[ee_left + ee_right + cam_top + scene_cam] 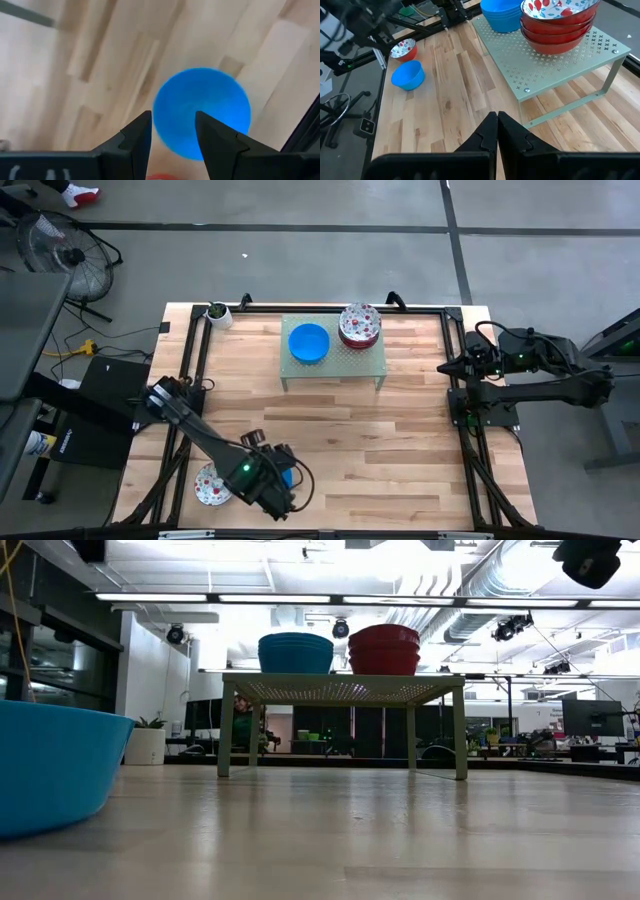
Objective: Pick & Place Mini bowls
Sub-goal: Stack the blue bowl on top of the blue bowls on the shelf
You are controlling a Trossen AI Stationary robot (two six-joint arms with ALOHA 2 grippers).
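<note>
I should grab the blue mini bowl by its rim [297,471] with my left gripper next. Then it can be stacked with the blue bowls on the shelf [335,370].
One blue mini bowl [200,112] sits upright on its base near the table's near-left corner, also seen in the low view [50,765] and the right wrist view [408,75]. A floral bowl [210,485] rests beside it. My left gripper [172,127] hangs open above the blue bowl, its fingers clear of it. Stacks of blue bowls [309,343] and red floral bowls [360,325] stand on a small green perforated shelf [335,370]. My right gripper [496,125] waits shut at the table's right side.
A small white pot with a green plant [218,313] stands at the far-left corner. The shelf stands on legs at the far middle of the table. Black frame rails [185,380] run along the table's left, far and right edges. Bare wood [380,450] lies between the shelf and the near edge.
</note>
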